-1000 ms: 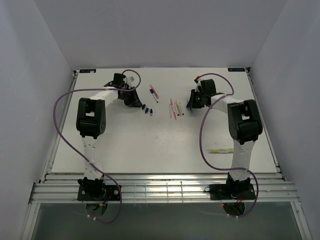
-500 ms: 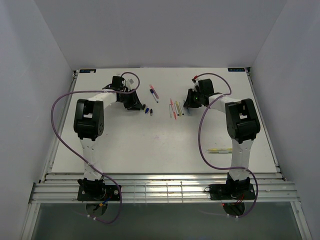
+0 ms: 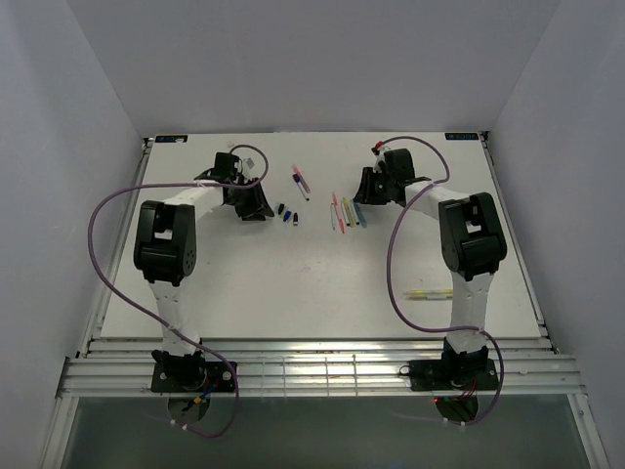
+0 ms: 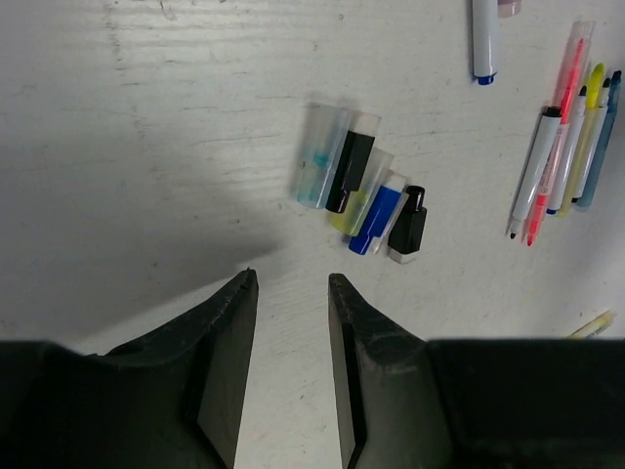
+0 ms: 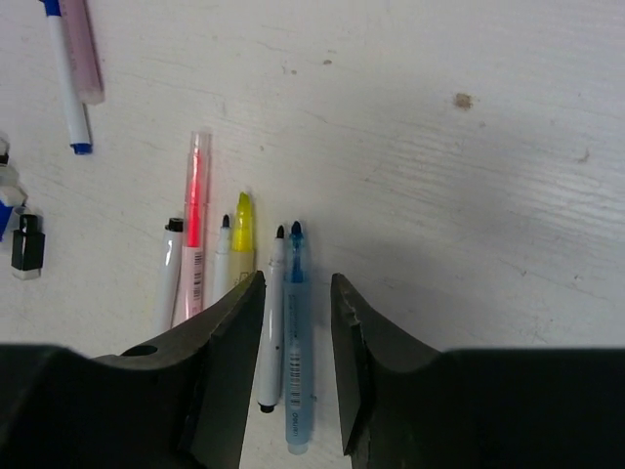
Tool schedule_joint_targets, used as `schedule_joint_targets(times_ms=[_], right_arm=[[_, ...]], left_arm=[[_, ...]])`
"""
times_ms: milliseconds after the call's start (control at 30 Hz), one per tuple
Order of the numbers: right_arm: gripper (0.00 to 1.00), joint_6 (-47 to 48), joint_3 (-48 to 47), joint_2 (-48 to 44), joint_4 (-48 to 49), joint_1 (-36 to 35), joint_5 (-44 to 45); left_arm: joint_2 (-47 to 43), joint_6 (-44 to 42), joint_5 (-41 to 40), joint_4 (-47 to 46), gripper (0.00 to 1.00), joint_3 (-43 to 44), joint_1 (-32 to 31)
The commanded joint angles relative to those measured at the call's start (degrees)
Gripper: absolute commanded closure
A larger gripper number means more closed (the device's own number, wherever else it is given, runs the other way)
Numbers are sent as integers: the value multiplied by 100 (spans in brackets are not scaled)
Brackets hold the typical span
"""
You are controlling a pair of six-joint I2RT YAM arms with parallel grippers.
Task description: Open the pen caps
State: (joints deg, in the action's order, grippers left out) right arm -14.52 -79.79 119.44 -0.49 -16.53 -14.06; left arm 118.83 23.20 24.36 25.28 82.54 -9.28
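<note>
The robot's right gripper should grab the white pen's body near the pen's end opposite its blue cap, which leaves the blue cap free for the left gripper to open.
Several pen caps, clear, black, yellow and blue, lie in a tight cluster on the white table; they also show in the top view. My left gripper is open and empty, just short of the cluster; it also shows in the top view. Several uncapped pens lie in a row. My right gripper is open over the right end of the row. A light blue pen and a thin white pen lie on the table between its jaws.
A pink pen and a white pen with a blue tip lie apart at the far middle. A yellow pen lies beside the right arm's base link. Grey walls close in the table on three sides.
My left arm has swung left and its gripper has drawn back from the caps. My right gripper has shifted left and farther back, and a blue pen now shows at the row's right end.
</note>
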Motion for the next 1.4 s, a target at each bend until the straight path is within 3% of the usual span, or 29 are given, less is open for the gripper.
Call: schedule_joint_targets(times_ms=[0, 400, 600, 1367], right_arm=[[60, 186, -414, -44, -20, -192, 176], [60, 863, -2908, 1248, -979, -1017, 334], [59, 864, -3622, 1776, -1251, -1325, 448], [62, 828, -3649, 2382, -1410, -1836, 1301]], left_arm=[[-860, 132, -256, -242, 54, -246, -4], [-2363, 273, -257, -497, 52, -1100, -4], [-2767, 246, -204, -454, 51, -1302, -13], [-3181, 176, -116, -550, 50, -1821, 31]])
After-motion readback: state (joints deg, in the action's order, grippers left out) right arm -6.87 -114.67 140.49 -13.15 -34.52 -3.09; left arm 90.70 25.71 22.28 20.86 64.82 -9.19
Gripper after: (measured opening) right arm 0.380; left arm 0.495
